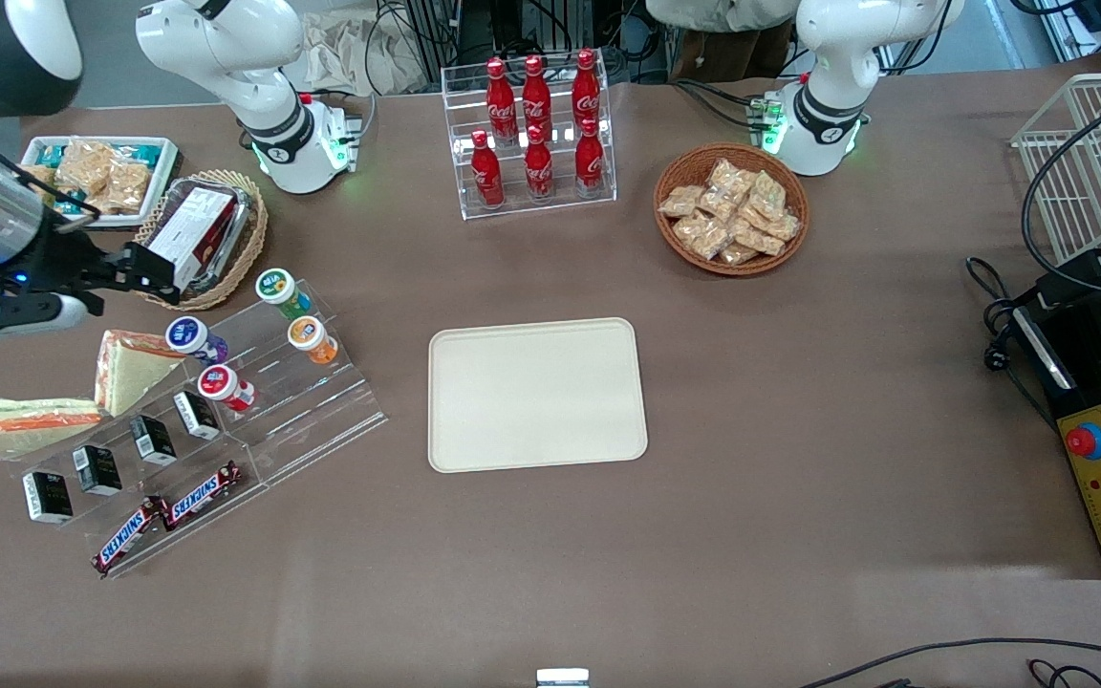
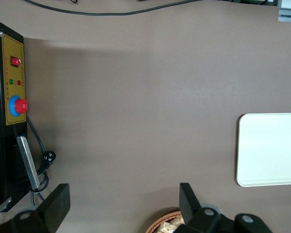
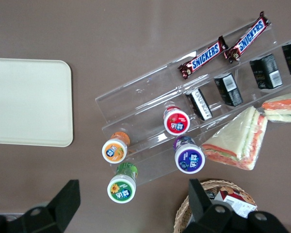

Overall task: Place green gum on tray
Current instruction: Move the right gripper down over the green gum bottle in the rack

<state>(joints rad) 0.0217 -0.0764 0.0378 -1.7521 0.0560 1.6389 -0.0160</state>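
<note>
My gripper should place the green gum on the cream-beige tray [image 1: 536, 394], so it should next grab the gum by its white lid [image 1: 276, 283].
The green gum [image 1: 278, 290] is a small bottle with a green body and a white lid. It stands on the top step of a clear acrylic stand [image 1: 321, 411], also seen in the right wrist view [image 3: 122, 186]. The cream-beige tray [image 1: 536, 394] lies flat and bare mid-table, nearer the front camera than the cola rack; it also shows in the right wrist view [image 3: 29, 102] and in the left wrist view [image 2: 269, 148]. My gripper [image 1: 144, 270] hangs open and empty above the table beside the stand, with the green gum just ahead of its fingers [image 3: 133, 199].
On the stand sit an orange gum [image 1: 312, 337], a purple gum [image 1: 190, 336], a red gum [image 1: 223, 386], black boxes and Snickers bars [image 1: 168, 516]. Sandwiches [image 1: 130, 368] and a wicker basket [image 1: 245, 248] lie close by. A cola rack [image 1: 536, 134] and snack basket [image 1: 732, 210] stand farther back.
</note>
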